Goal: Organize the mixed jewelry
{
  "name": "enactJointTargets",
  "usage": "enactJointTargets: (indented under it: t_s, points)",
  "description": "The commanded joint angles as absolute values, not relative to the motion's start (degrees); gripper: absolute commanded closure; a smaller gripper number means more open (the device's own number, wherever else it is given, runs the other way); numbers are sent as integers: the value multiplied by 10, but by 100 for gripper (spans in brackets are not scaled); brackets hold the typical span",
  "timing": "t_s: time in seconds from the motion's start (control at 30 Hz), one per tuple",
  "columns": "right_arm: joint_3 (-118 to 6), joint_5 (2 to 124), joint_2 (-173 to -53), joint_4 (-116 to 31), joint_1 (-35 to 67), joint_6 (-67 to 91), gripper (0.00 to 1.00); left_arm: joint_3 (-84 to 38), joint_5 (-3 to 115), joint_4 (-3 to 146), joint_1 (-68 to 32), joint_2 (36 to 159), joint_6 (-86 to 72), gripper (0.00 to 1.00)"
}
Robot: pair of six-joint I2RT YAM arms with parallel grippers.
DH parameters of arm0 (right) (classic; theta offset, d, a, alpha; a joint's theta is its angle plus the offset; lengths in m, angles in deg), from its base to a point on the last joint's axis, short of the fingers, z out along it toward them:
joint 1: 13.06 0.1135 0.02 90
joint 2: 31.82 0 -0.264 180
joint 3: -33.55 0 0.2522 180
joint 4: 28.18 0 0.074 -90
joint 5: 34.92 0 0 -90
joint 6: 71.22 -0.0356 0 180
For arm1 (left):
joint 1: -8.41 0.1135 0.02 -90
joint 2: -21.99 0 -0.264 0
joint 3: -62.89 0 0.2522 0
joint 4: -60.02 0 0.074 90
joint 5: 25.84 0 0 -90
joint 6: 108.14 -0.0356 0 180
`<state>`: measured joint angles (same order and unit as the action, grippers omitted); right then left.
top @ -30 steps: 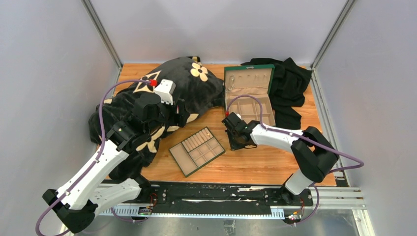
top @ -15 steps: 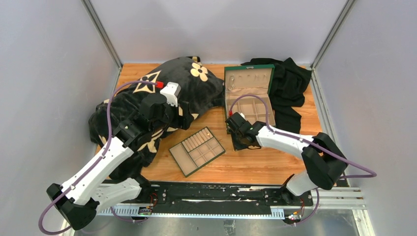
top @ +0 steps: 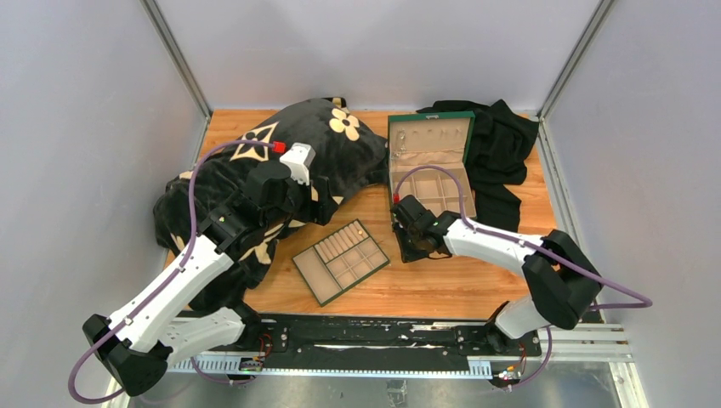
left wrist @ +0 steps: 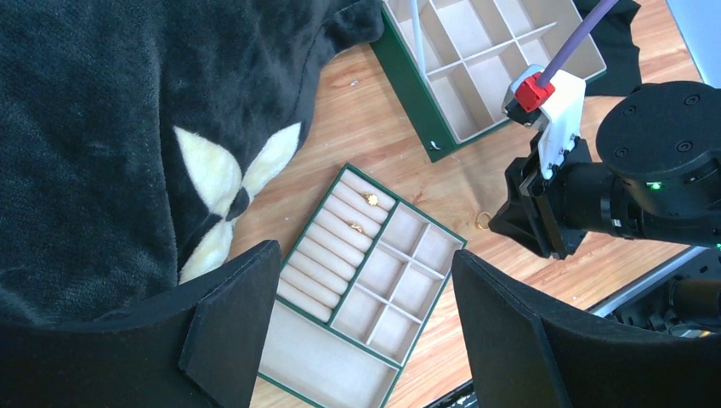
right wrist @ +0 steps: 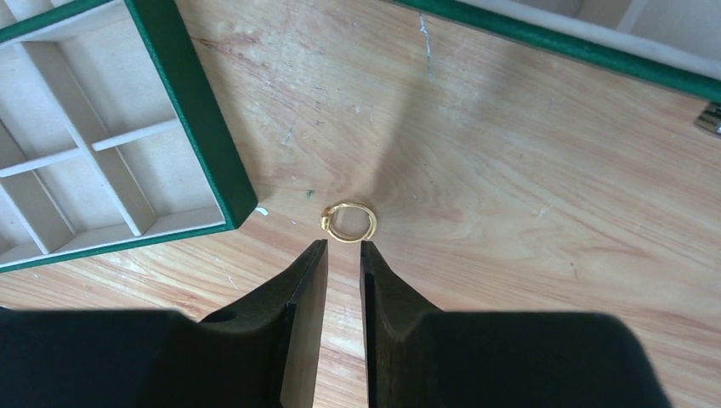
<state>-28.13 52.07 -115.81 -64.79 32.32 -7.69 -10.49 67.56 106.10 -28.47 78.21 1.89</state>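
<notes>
My right gripper grabs the thin gold ring by its ornamented side [right wrist: 326, 220] next. That leaves the ring's band free for my left gripper to take.
A thin gold ring [right wrist: 349, 222] lies on the wood table just past the tips of my right gripper [right wrist: 343, 246]. That gripper's jaws stand a narrow gap apart with nothing between them. The ring also shows in the left wrist view [left wrist: 482, 221], beside the right gripper [top: 411, 246]. Two small gold pieces [left wrist: 371, 199] [left wrist: 356, 227] sit in the ring rolls of the flat green tray [left wrist: 323, 365]. My left gripper [left wrist: 366, 280] is open and empty, hovering over the tray [top: 316, 270] beside the black blanket. A silvery cluster is in view in the raised lid of the open green box.
The open green box [top: 431, 166] with beige compartments stands behind the right gripper; its rim shows in the right wrist view [right wrist: 553, 38]. A black patterned blanket [top: 255, 170] covers the left side. A black cloth [top: 502, 153] lies at the back right.
My left gripper has moved a little to the right, toward the tray. My right gripper has shifted slightly right and its elbow has swung outward.
</notes>
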Motion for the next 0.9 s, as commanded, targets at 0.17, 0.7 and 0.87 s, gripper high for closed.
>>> enactJointTargets:
  t_s: [0.17, 0.7, 0.87]
  points:
    - [-301, 541, -1192, -632, 326, -71, 74, -103, 674, 1051, -288, 776, 21, 22]
    - [-301, 554, -1196, -633, 326, -71, 95, -101, 676, 1053, -288, 778, 23, 22]
    - [-299, 551, -1174, -642, 326, -71, 100, -96, 672, 1049, -288, 780, 28, 21]
